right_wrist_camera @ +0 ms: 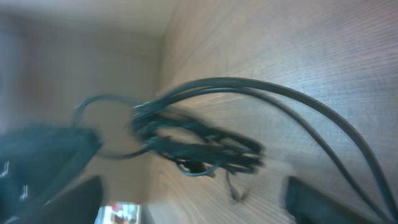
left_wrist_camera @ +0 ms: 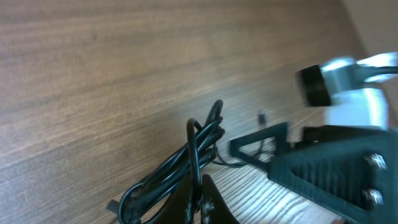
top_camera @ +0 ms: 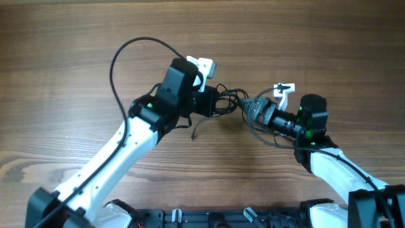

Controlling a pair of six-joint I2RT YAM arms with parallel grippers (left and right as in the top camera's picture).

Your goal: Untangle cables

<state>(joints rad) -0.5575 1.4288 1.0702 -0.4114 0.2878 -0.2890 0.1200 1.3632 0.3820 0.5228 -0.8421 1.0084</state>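
My right gripper takes hold of the knotted bundle's near side next, leaving the bundle's opposite side free for my left gripper to untangle.
The cables (top_camera: 226,101) hang as a small black knotted bundle above the wooden table between my two grippers. In the left wrist view the bundle (left_wrist_camera: 194,152) rises from the table, and my left gripper (left_wrist_camera: 202,198) is shut on one strand of it. In the overhead view my left gripper (top_camera: 214,101) is at the bundle's left side. My right gripper (top_camera: 247,107) sits just right of the bundle. The right wrist view is blurred: the knot (right_wrist_camera: 199,146) hangs ahead of my right gripper (right_wrist_camera: 199,208), whose fingers (right_wrist_camera: 311,199) stand wide apart, open, with nothing between them.
Two long strands (right_wrist_camera: 311,118) sweep from the knot towards the right arm. A short loose tail (top_camera: 196,130) lies on the table (top_camera: 316,38) below the left gripper. The left arm's own thick cable (top_camera: 126,54) arches over the table at upper left.
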